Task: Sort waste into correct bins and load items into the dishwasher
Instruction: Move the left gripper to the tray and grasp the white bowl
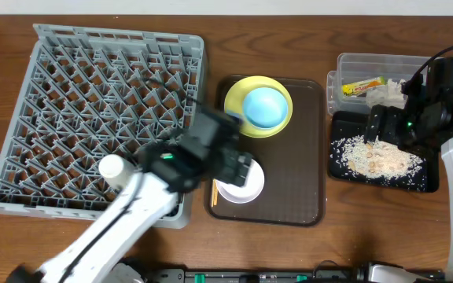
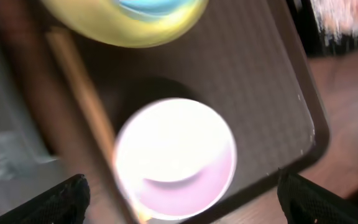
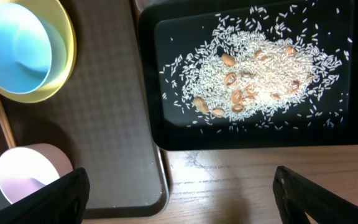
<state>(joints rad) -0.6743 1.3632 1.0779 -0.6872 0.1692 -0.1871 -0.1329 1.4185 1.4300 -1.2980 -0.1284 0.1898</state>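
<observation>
I will grab the pale pink-white bowl by its near rim (image 1: pixel 240 200) with my left gripper. The bowl's body will stay free to load tilted into the rack (image 1: pixel 93 86).
My left gripper (image 1: pixel 242 169) is open and hovers over the pale pink-white bowl (image 1: pixel 241 186), which fills the left wrist view (image 2: pixel 176 155) between the open fingers (image 2: pixel 182 205). The wooden chopsticks (image 1: pixel 213 192) lie beside it. A light blue bowl (image 1: pixel 264 107) sits on the yellow plate (image 1: pixel 283 119). A white cup (image 1: pixel 112 167) stands in the grey rack (image 1: pixel 93 86). My right gripper (image 1: pixel 384 126) is open and empty (image 3: pixel 179 199) above the black tray (image 1: pixel 427 182) with the rice scraps (image 3: pixel 253 81). The clear tub (image 1: pixel 352 63) holds the wrapper (image 1: pixel 364 86) and napkin (image 1: pixel 392 93).
The bowls, plate and chopsticks rest on a dark brown serving tray (image 1: pixel 297 173) between the rack and the bins. The black tray lies just right of it (image 3: pixel 148 74). Bare wooden table shows along the front edge (image 3: pixel 241 180).
</observation>
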